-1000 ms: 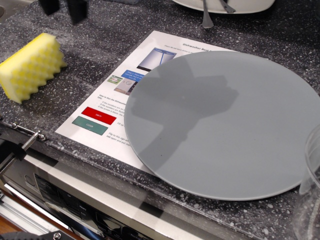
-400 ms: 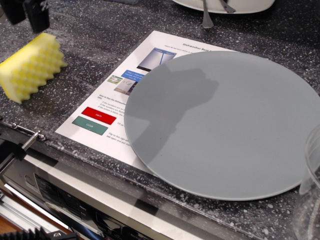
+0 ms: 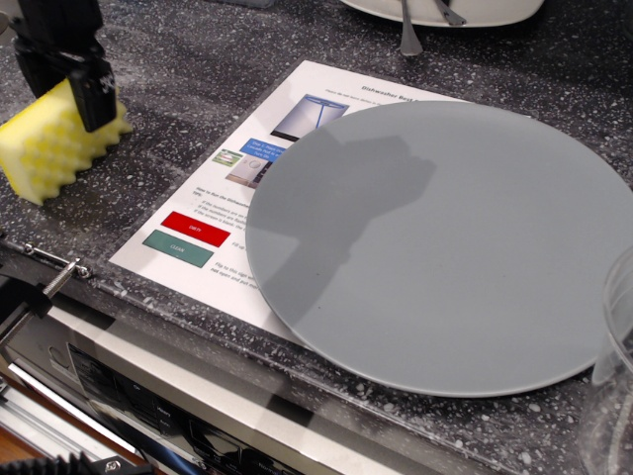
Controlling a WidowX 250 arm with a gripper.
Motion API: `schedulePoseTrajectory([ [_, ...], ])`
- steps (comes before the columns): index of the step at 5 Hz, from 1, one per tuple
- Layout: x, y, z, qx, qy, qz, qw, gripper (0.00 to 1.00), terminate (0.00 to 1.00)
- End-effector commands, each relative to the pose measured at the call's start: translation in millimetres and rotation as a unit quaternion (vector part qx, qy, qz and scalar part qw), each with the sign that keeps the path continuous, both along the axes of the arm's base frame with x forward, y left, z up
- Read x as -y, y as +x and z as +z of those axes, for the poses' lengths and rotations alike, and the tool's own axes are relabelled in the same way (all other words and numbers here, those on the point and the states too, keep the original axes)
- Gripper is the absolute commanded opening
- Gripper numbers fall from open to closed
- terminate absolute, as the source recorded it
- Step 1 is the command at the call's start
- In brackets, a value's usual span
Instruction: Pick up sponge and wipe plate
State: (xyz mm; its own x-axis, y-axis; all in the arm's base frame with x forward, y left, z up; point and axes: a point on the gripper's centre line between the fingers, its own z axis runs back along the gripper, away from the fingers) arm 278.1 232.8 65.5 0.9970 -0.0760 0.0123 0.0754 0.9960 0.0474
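Note:
I need to grip the yellow sponge with my gripper next, by one of its short ends, so that it can wipe the grey plate.
The bright yellow sponge lies on the dark speckled counter at the far left, its wavy face towards the front. My gripper has come down over the sponge's back end. Its two black fingers stand open, one on each side of the foam, and the foam does not look squeezed. The large flat grey plate lies to the right, partly on a printed sheet, with the arm's shadow across it. The gripper is well clear of the plate.
A printed instruction sheet lies under the plate's left edge. A white dish with utensils stands at the back. A clear glass stands at the right front. A metal clamp sits at the counter's front edge.
The gripper has moved left and down from the top of the frame, until its fingers straddle the sponge's back end. The sponge and plate have not moved.

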Motion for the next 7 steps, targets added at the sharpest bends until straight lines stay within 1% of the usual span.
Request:
schedulePoseTrajectory([
  [1,-6,14,21,0.033,0.025,0.024,0.9988,0.00,0.00],
  [2,-3,19,37,0.045,0.018,0.035,0.9982,0.00,0.00],
  [3,22,27,52,0.046,0.010,0.053,0.9975,0.00,0.00],
  [4,70,34,67,0.061,-0.009,0.072,0.9955,0.00,0.00],
  [5,119,42,78,0.059,-0.020,0.094,0.9936,0.00,0.00],
  [6,168,48,78,0.049,-0.028,0.113,0.9920,0.00,0.00],
  [7,196,44,60,0.049,-0.018,0.120,0.9914,0.00,0.00],
])
